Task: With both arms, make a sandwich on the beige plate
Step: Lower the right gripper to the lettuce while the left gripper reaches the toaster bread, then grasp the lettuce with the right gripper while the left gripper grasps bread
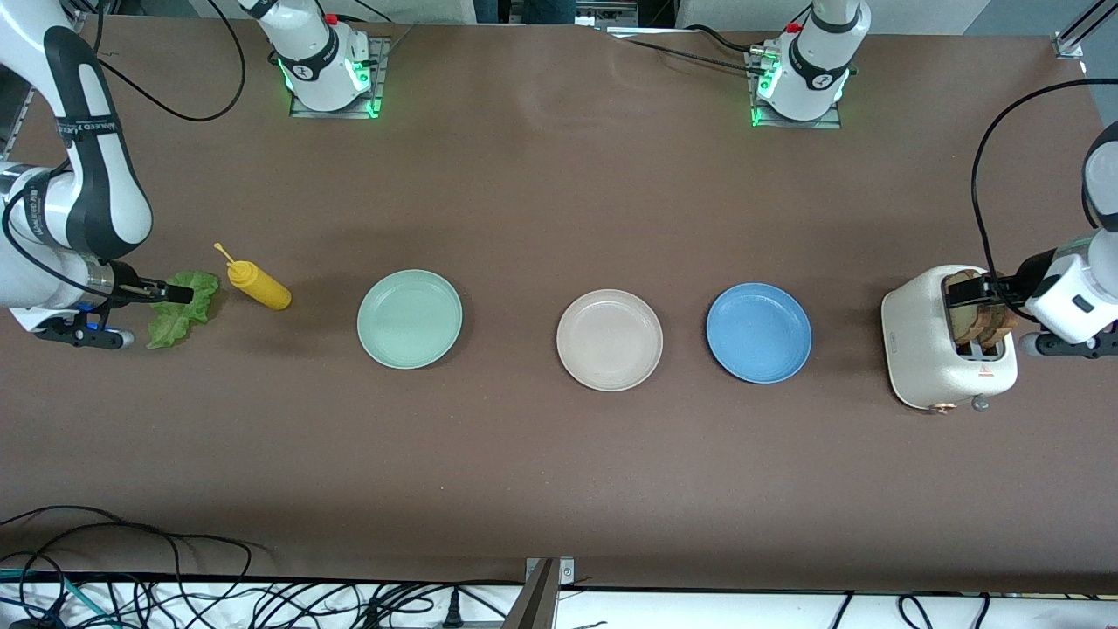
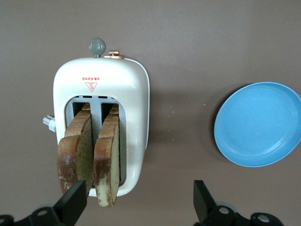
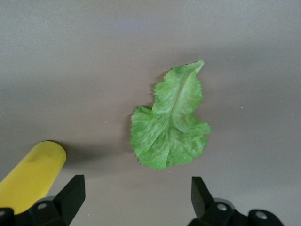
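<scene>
A bread slice's crusted top standing out of the toaster (image 1: 926, 349) should be grabbed next by my left gripper, to start the sandwich on the beige plate.
The beige plate (image 1: 609, 339) lies bare in the middle of the table, between a mint-green plate and a blue one. Two crusted bread slices (image 1: 978, 316) (image 2: 109, 155) stand up out of a white toaster (image 1: 926, 349) (image 2: 136, 94) at the left arm's end. My left gripper (image 1: 992, 288) (image 2: 138, 200) hovers open over the toaster, with nothing between its fingers. A frilly green lettuce leaf (image 1: 183, 313) (image 3: 171, 127) lies flat at the right arm's end. My right gripper (image 1: 177, 293) (image 3: 136, 195) hangs open just above the leaf's edge and holds nothing.
A yellow squeeze bottle (image 1: 259, 286) (image 3: 30, 176) lies on its side beside the lettuce, toward the mint-green plate (image 1: 409, 318). The blue plate (image 1: 758, 332) (image 2: 258, 125) sits between the beige plate and the toaster. Cables run along the table's edge nearest the camera.
</scene>
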